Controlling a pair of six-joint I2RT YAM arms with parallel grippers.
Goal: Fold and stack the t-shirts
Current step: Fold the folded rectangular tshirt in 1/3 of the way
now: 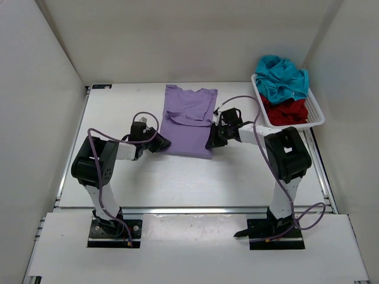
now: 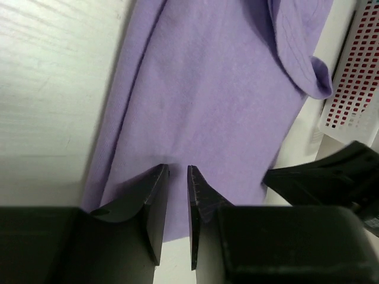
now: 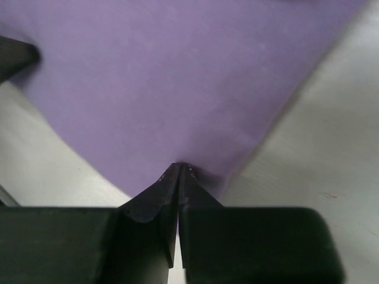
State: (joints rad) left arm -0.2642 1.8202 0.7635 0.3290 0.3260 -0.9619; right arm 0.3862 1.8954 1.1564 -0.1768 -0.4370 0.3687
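The lavender t-shirt's free near corner (image 1: 168,145) (image 2: 178,173) is opposite my right gripper. My left gripper should grab it there, so the t-shirt's near edge spreads for folding.
The lavender t-shirt (image 1: 188,118) lies on the table, loosely folded into a broad rectangle, with its near edge towards the arms. My left gripper (image 1: 163,144) is at its near left corner. In the left wrist view (image 2: 178,168) the jaws stand a narrow gap apart over the lavender fabric (image 2: 207,100), which lies flat between them. My right gripper (image 1: 211,144) is at the near right corner, shut on the shirt's edge (image 3: 179,167), and the fabric (image 3: 177,83) puckers at the tips. The teal t-shirt (image 1: 281,77) and the dark red t-shirt (image 1: 287,111) are crumpled in the basket.
The white mesh basket (image 1: 317,112) stands at the back right of the table, close to the right arm; it also shows in the left wrist view (image 2: 355,77). White walls enclose the table on three sides.
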